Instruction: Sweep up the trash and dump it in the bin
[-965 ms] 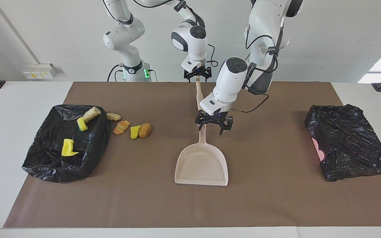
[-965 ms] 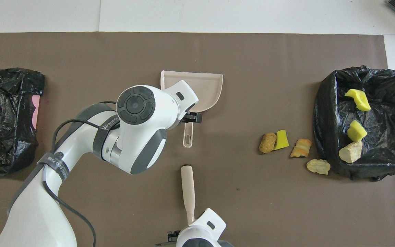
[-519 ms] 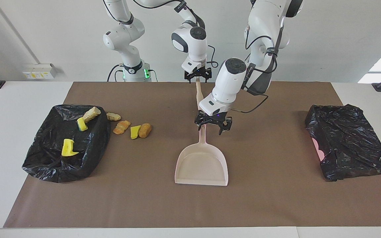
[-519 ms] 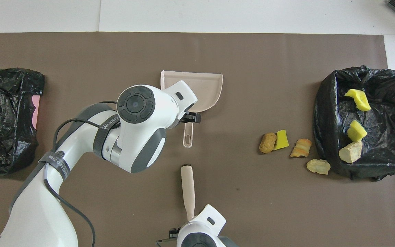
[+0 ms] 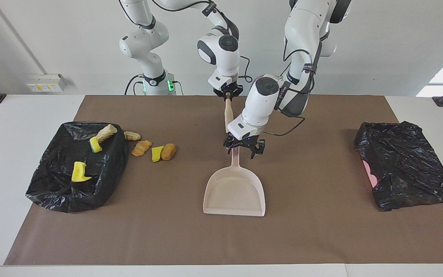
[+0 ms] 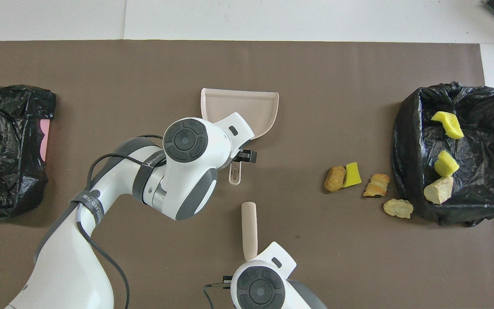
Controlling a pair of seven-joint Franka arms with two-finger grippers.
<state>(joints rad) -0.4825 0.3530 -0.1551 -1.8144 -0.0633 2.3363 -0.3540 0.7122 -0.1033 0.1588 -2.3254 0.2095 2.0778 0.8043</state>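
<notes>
The dustpan's broad scoop (image 6: 245,107) is far wider than my open fingers, so next my left gripper needs to grab the beige dustpan by its narrow handle (image 6: 235,171).
Several scraps of trash lie on the brown mat beside the black-bagged bin (image 5: 52,184): a tan lump (image 5: 132,135), an orange ridged one (image 5: 141,148) and a yellow chunk (image 5: 156,153) against a brown lump (image 5: 168,151). More scraps (image 5: 79,172) lie inside the bin (image 6: 410,141). The beige dustpan (image 5: 233,192) rests mid-mat, its handle (image 6: 235,174) pointing toward the robots. My left gripper (image 5: 243,150) is open, straddling that handle. My right gripper (image 5: 227,95) is shut on the end of the beige brush handle (image 5: 227,113), whose bristles are not visible.
A second crumpled black bag (image 5: 406,169) with a pink patch showing sits at the left arm's end of the mat (image 5: 321,238). In the overhead view the left arm's wrist (image 6: 187,141) covers part of the dustpan (image 6: 251,107).
The right gripper has shut on the brush handle and shifted it a little toward the right arm's end. The left gripper lowered over the dustpan handle, staying open.
</notes>
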